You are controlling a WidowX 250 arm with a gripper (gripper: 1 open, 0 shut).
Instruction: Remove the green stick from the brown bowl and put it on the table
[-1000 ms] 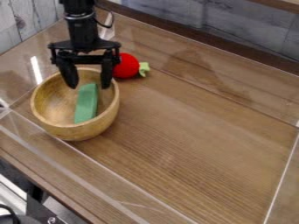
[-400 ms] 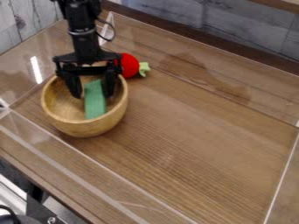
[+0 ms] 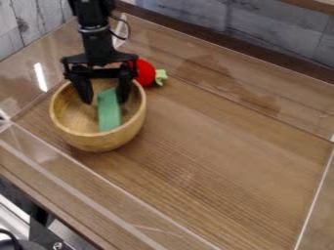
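Observation:
I next need to grip the green stick with my gripper by its upper end [image 3: 108, 95] to lift it out of the brown bowl [image 3: 81, 135] and onto the table.
The brown bowl [image 3: 81, 135] sits at the left of the table [image 3: 222, 146]. Inside it the green stick [image 3: 108, 112] leans along the bowl's inner wall, its upper end between my fingers. My black gripper [image 3: 102, 96] points straight down into the bowl, open, with one finger on each side of the stick's upper part. Whether the fingers touch the stick I cannot tell.
A red round toy with a green stem [image 3: 146, 72] lies on the table just behind and right of the bowl. Clear acrylic walls [image 3: 78, 186] run round the tabletop's edges.
The bowl with the stick has shifted a little to the right in the picture, and my gripper has sunk slightly deeper into it. The jaws stay open.

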